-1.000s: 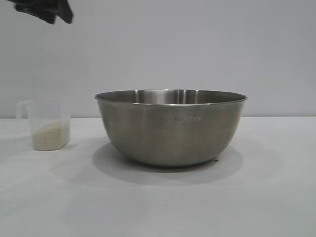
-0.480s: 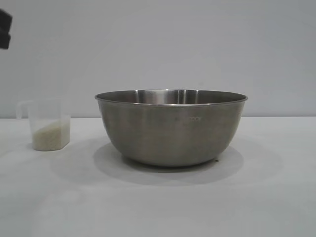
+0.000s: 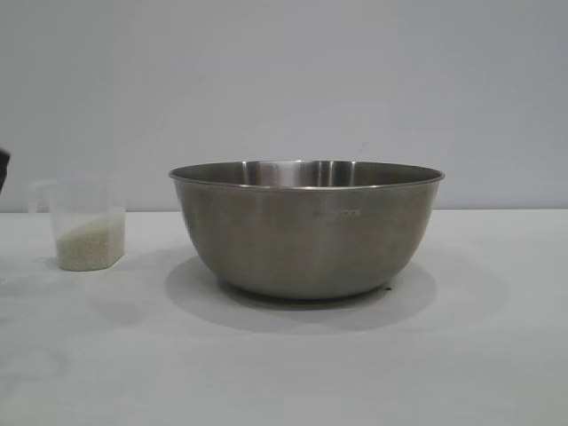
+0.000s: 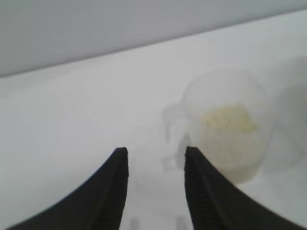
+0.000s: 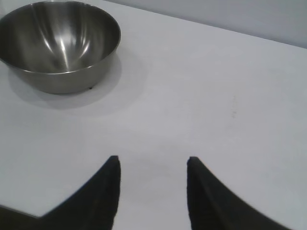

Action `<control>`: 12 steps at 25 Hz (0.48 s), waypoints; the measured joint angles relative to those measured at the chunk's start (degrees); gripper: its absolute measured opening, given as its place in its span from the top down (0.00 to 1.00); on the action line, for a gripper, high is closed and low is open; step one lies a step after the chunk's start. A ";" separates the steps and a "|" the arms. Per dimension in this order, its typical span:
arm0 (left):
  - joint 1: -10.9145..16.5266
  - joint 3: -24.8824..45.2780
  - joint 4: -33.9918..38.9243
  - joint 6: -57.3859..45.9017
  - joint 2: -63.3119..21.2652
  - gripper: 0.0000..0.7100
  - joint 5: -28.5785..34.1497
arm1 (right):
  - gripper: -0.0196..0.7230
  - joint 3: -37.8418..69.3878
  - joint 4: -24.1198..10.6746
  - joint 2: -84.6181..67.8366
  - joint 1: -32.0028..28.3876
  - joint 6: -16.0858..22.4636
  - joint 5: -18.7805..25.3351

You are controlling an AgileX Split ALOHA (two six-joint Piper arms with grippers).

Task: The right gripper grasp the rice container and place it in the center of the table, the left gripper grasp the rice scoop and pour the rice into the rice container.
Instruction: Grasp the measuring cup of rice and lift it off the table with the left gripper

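My left gripper grabs the open scoop upright by its side handle [image 3: 35, 195] next, in order to pour, since loose rice [image 3: 87, 247] lies in the scoop's bottom.
The rice container [image 3: 306, 229], a big steel bowl, stands in the middle of the white table [image 3: 284, 364]; the right wrist view shows the rice container [image 5: 60, 43] empty inside. The rice scoop [image 3: 84, 224], a translucent cup with a handle, stands at the left with rice [image 3: 88, 245] in its lower part. My left gripper [image 4: 156, 153] is open just short of the rice scoop [image 4: 225, 124], near its handle, with nothing between its fingers. Only a dark sliver of that arm [image 3: 3, 169] shows at the exterior view's left edge. My right gripper [image 5: 153, 160] hangs open over bare table, away from the bowl.
A plain grey wall [image 3: 284, 80] stands behind the table. Bare tabletop lies in front of the bowl and to its right.
The left arm has dropped from the top left corner of the exterior view down to its left edge beside the scoop. Bowl and scoop have not moved.
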 joint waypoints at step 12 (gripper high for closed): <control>0.00 -8.48 -1.56 -0.03 6.62 0.65 -0.09 | 0.55 0.00 0.00 0.00 0.00 0.00 0.00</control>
